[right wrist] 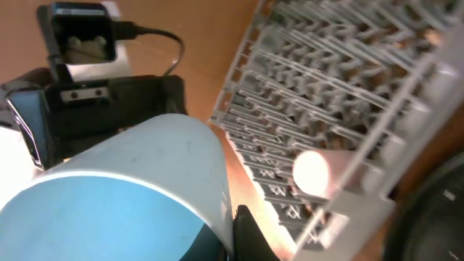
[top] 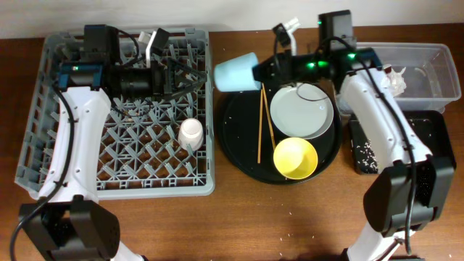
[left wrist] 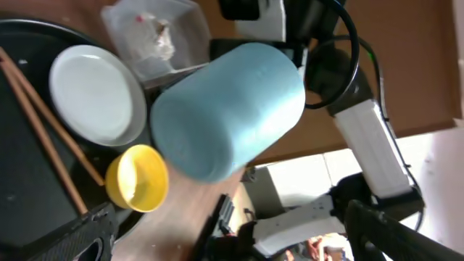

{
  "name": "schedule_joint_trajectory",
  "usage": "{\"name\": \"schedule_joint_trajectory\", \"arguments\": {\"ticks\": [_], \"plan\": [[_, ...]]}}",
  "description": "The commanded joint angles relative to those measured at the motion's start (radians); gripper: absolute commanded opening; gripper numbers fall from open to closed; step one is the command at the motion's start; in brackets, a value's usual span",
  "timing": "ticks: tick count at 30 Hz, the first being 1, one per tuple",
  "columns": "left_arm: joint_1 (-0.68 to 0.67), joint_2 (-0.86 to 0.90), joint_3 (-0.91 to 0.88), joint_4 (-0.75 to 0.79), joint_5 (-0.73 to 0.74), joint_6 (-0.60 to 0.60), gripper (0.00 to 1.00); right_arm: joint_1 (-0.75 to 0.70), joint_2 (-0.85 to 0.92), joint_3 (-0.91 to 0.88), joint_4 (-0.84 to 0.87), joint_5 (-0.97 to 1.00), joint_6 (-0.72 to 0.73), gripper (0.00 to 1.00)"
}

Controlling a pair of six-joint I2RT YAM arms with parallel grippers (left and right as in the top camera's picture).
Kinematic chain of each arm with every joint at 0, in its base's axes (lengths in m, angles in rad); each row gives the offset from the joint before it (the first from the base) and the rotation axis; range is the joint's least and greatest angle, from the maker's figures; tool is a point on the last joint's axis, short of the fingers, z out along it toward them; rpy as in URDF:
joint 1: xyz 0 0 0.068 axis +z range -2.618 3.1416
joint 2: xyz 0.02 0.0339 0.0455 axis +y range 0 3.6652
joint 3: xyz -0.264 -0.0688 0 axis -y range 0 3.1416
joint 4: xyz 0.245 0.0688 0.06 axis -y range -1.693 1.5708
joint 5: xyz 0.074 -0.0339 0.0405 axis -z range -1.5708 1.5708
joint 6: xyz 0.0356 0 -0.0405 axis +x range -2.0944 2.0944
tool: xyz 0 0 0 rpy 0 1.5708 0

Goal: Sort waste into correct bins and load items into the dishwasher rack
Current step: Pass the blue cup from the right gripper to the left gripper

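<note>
Next, I will grab the light blue cup [top: 235, 72] by its closed base end with my left gripper, to load it rim-first into the rack.
My right gripper [top: 259, 71] is shut on the rim of the small light blue cup [top: 235, 72] and holds it on its side in the air between the round black tray and the dishwasher rack [top: 43, 145]. In the right wrist view the cup [right wrist: 130, 188] fills the lower left, with a finger [right wrist: 243, 235] on its rim. My left gripper [top: 181, 72] is open over the rack and points at the cup [left wrist: 228, 109]; its fingers [left wrist: 225, 239] are spread wide and apart from the cup. The pink-white cup [top: 191, 133] stands in the rack.
The round black tray [top: 239, 138] carries the white plate [top: 302, 110], the yellow bowl [top: 295, 157] and the chopsticks [top: 262, 123]. The clear tub [top: 435, 54] with white napkins [top: 396, 76] is at the back right. The black rectangular tray [top: 435, 138] with crumbs lies in front of it.
</note>
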Motion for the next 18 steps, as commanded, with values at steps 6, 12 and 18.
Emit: {"name": "schedule_joint_trajectory", "arguments": {"ticks": [6,12,18], "plan": [[0.001,0.003,-0.048,-0.013,0.129,0.031,0.99,0.087,-0.008,0.008,0.2,-0.034,0.201,0.04],[0.001,0.003,-0.048,-0.013,0.191,0.031,0.99,0.157,-0.004,0.008,0.199,0.018,0.201,0.04],[0.001,0.003,-0.048,-0.013,0.202,0.031,0.93,0.191,-0.004,0.008,0.199,0.035,0.201,0.04]]}}
